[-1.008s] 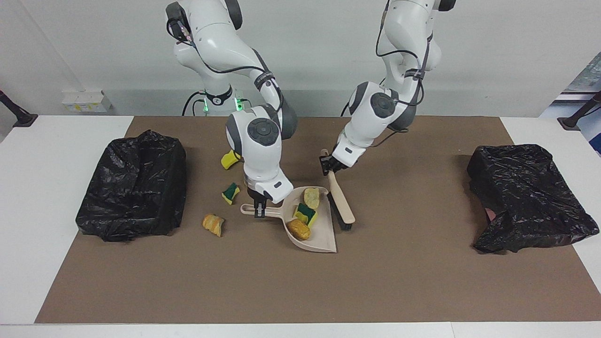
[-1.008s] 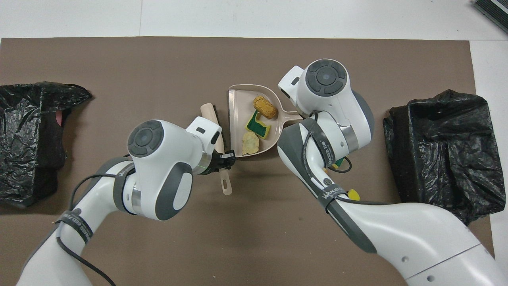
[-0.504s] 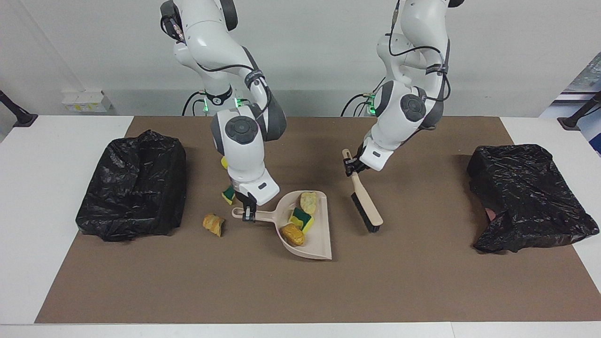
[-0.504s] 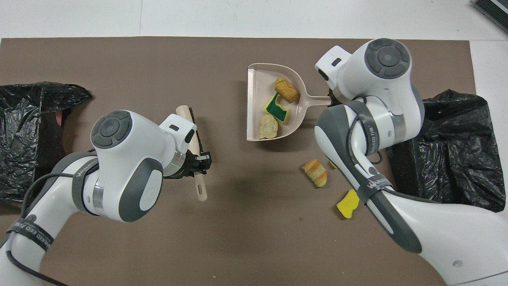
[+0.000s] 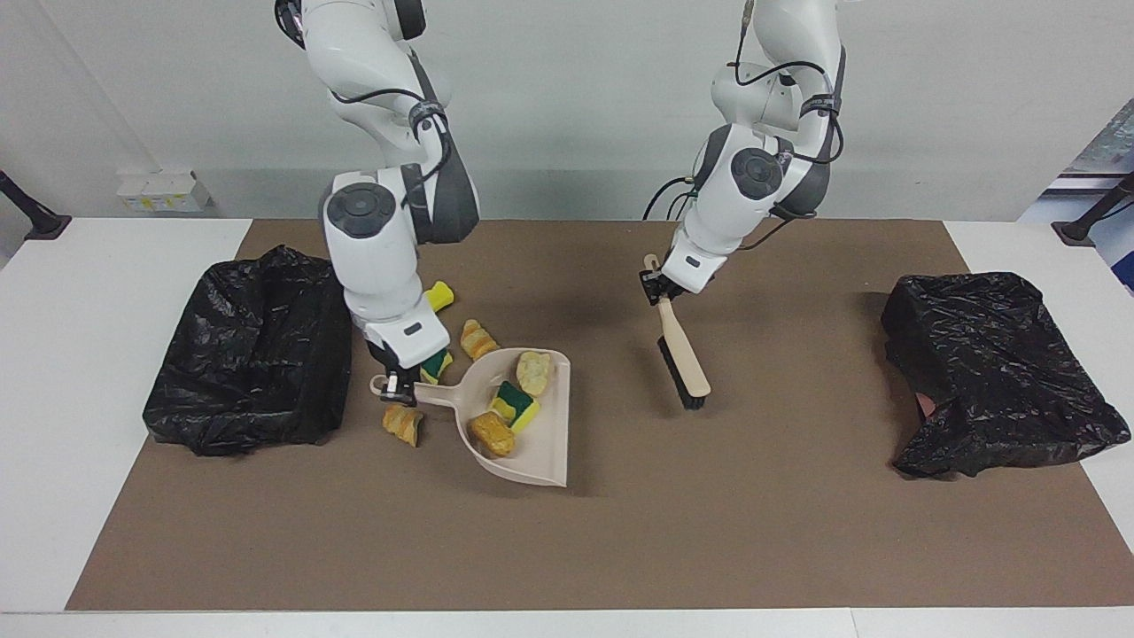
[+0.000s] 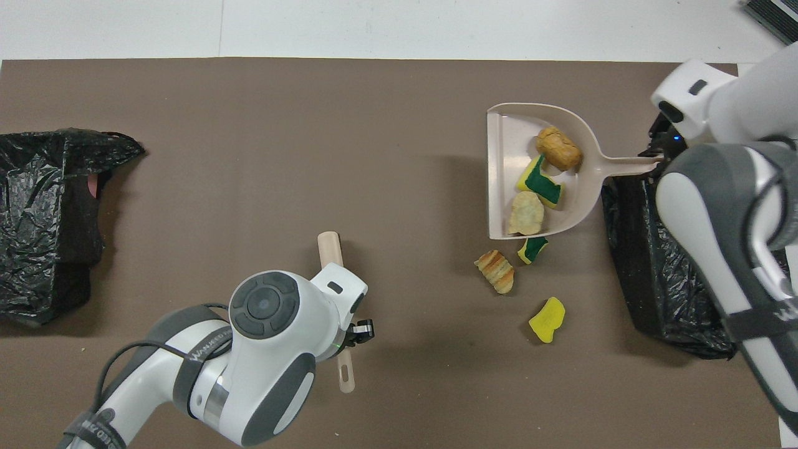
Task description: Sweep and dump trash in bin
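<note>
My left gripper should keep holding the brush for now, because the brush's beige handle [image 6: 345,373] hangs above the brown mat in the overhead view. It should move about 10 cm back toward my base and about 4 cm down first, then let go of the brush.
My right gripper [image 5: 391,386] [image 6: 654,159] is shut on the handle of the beige dustpan [image 5: 549,443] [image 6: 504,187], holding it well above the mat beside the black bin [image 5: 248,354] [image 6: 661,274] at the right arm's end. Three bits of trash lie in the pan: a sponge chunk [image 5: 514,403] [image 6: 540,182] and two pastry lumps [image 5: 490,434] [image 5: 533,372]. More trash lies on the mat: a yellow sponge [image 5: 438,297] [image 6: 547,319], a green sponge [image 5: 434,363], two pastries [image 5: 478,338] [image 5: 403,424]. My left gripper [image 5: 656,288] [image 6: 353,330] is shut on the brush [image 5: 684,359], over the mat's middle.
A second black bag-lined bin [image 5: 992,372] [image 6: 43,218] stands at the left arm's end of the table. The brown mat [image 5: 797,532] covers the work area, with white table around it.
The right gripper has carried the loaded dustpan toward the bin at the right arm's end. The left gripper has drawn the brush away from the dustpan.
</note>
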Motion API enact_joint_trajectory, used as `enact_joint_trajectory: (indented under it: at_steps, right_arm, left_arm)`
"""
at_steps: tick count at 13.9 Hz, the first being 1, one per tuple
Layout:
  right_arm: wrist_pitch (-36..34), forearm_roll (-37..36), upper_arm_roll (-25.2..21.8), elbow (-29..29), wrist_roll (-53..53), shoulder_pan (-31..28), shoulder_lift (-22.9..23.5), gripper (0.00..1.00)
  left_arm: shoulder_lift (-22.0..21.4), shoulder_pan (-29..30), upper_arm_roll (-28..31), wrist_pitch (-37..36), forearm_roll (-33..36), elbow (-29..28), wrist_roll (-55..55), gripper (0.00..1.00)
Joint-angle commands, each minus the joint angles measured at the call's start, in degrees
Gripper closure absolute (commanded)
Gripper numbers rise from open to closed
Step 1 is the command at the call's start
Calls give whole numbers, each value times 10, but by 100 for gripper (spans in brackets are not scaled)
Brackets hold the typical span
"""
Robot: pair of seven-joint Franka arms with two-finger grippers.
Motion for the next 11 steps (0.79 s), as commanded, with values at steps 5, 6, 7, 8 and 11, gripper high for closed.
enact_joint_trajectory:
  at_steps: [5, 6, 7, 8, 11]
  right_arm:
    - [16, 14, 6, -88, -234, -187, -89, 100]
    - [23, 5, 5, -88, -266, -212, -93, 100]
    - [34, -1, 3, -89, -295, -228, -93, 100]
    - [49, -21, 3, -92, -316, -237, -93, 100]
    - [85, -123, 3, -101, -302, -236, -93, 100]
  left_arm:
    - [-51, -121, 4, 106, 13, -130, -112, 100]
    - [-51, -121, 3, 105, 13, -130, -112, 100]
    - [-47, -118, 4, 103, 13, -124, -105, 64]
    - [-41, -112, 5, 100, 20, -114, -104, 1]
    - [-33, -61, 5, 92, 46, -78, -97, 0]
